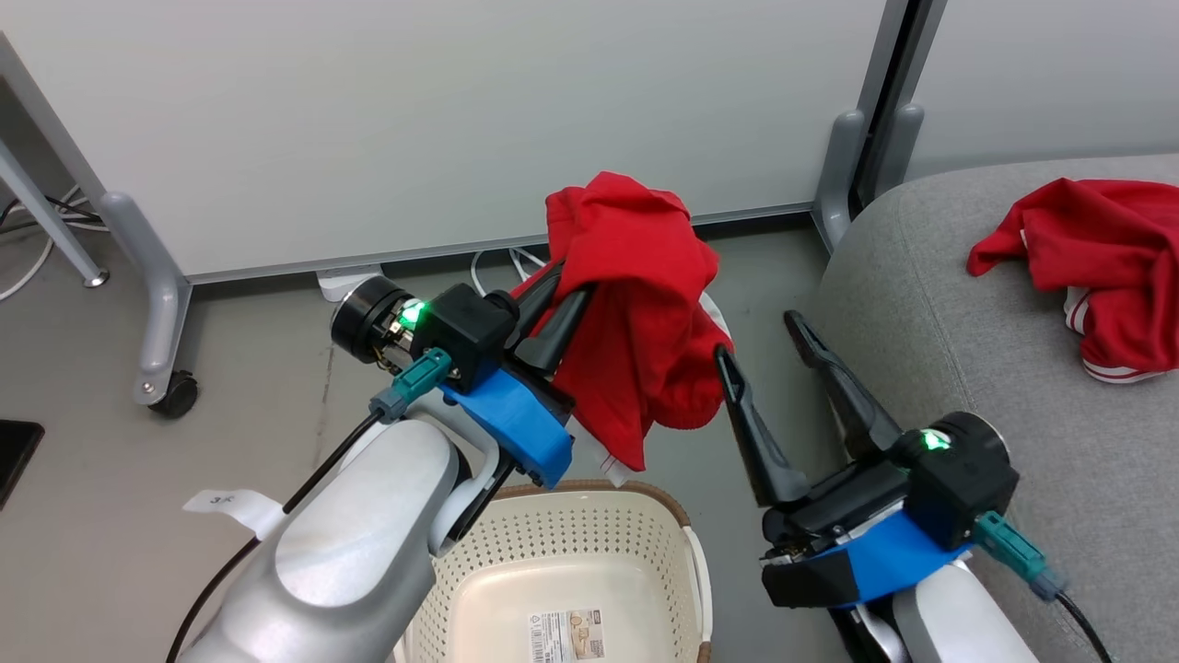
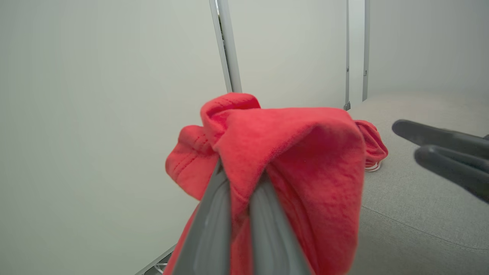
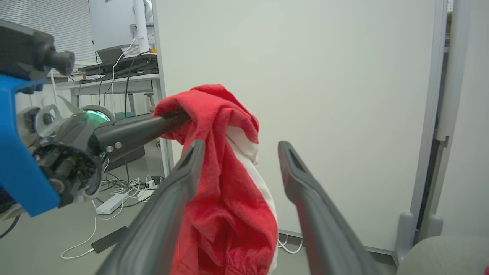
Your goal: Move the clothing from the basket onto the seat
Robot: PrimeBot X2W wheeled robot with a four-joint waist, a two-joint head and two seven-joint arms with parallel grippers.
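My right gripper grabs the bright red garment's draped red folds next, to carry the clothing (image 1: pixel 636 322) onto the seat.
My left gripper (image 1: pixel 564 293) is shut on a red piece of clothing (image 1: pixel 636 322), which hangs in the air above and beyond the basket (image 1: pixel 680 517). The cloth drapes over the fingertips and hides them. The left wrist view has both fingers (image 2: pixel 214 214) pinching the fabric (image 2: pixel 298 160). The cream basket holds nothing but a paper label. A second red garment (image 1: pixel 1096 258) with white trim lies on the grey seat (image 1: pixel 967 304). My right gripper (image 1: pixel 758 338) is open and empty between the hanging garment and the seat; its fingers frame the cloth (image 3: pixel 221 198).
White partition panels (image 1: pixel 414 120) on grey feet with a caster (image 1: pixel 175 391) stand behind. Cables and a power strip (image 1: pixel 345 281) lie on the floor at the panel's base. A dark flat object (image 1: pixel 14 451) sits at the far left. A desk (image 3: pixel 114 78) stands further back.
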